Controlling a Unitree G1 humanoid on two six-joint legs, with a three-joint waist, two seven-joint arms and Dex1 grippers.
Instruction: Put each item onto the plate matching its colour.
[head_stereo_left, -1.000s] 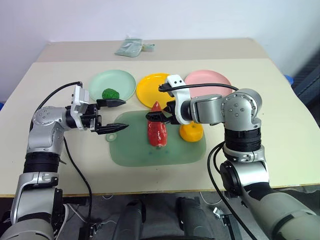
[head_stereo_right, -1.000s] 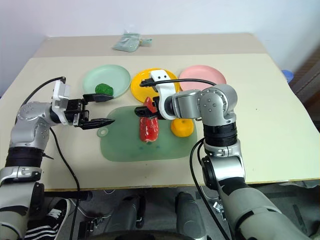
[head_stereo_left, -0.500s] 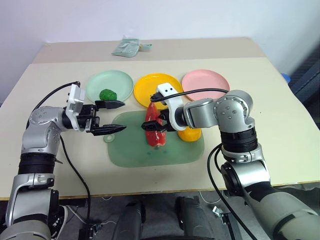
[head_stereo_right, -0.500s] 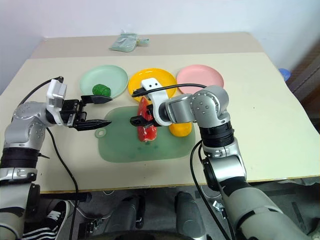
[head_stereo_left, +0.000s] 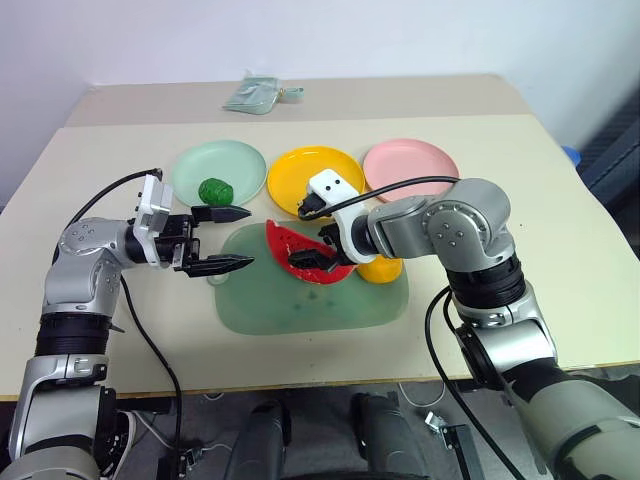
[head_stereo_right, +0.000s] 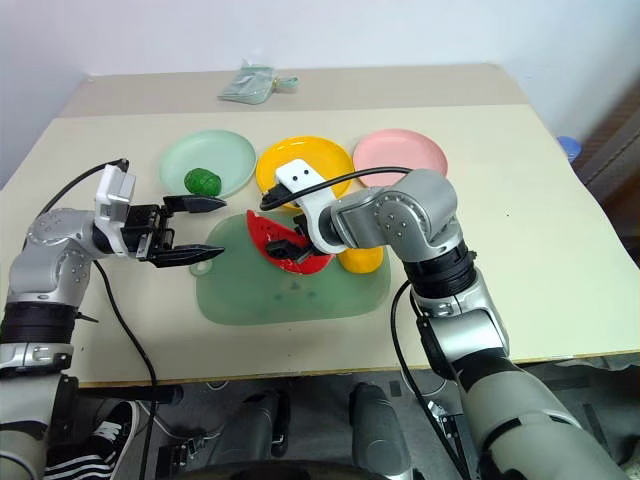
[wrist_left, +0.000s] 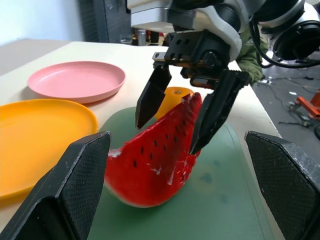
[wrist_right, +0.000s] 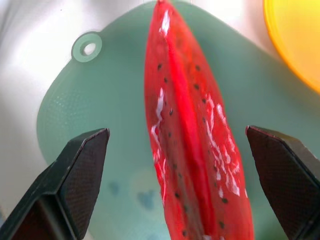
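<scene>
The fingers of my right gripper reach down around the red watermelon wedge (head_stereo_left: 300, 255) (wrist_right: 195, 140) over the green mat, so my right gripper needs to close on the wedge now.
A red watermelon wedge (head_stereo_left: 300, 255) with seeds lies tilted on the pale green cutting mat (head_stereo_left: 300, 305). My right gripper (head_stereo_left: 318, 250) stands open astride it, a finger on each side with gaps showing in the right wrist view. The orange mandarin (head_stereo_left: 384, 270) sits just behind that hand, partly hidden. The dark green lump (head_stereo_left: 216, 189) rests on the mint green plate (head_stereo_left: 240, 160). The yellow plate (head_stereo_left: 325, 175) and the pink plate (head_stereo_left: 410, 163) hold nothing. My left gripper (head_stereo_left: 252, 237) is open, level, at the mat's left edge, pointing at the wedge.
A small teal pouch (head_stereo_left: 255, 95) lies at the far side of the table (head_stereo_left: 560, 250). The three plates stand in a row just behind the mat. The right arm's cable loops over the yellow plate.
The wedge has gone from standing lengthwise to lying tilted crosswise on the mat. My right wrist has rolled around it. The left gripper has kept its place.
</scene>
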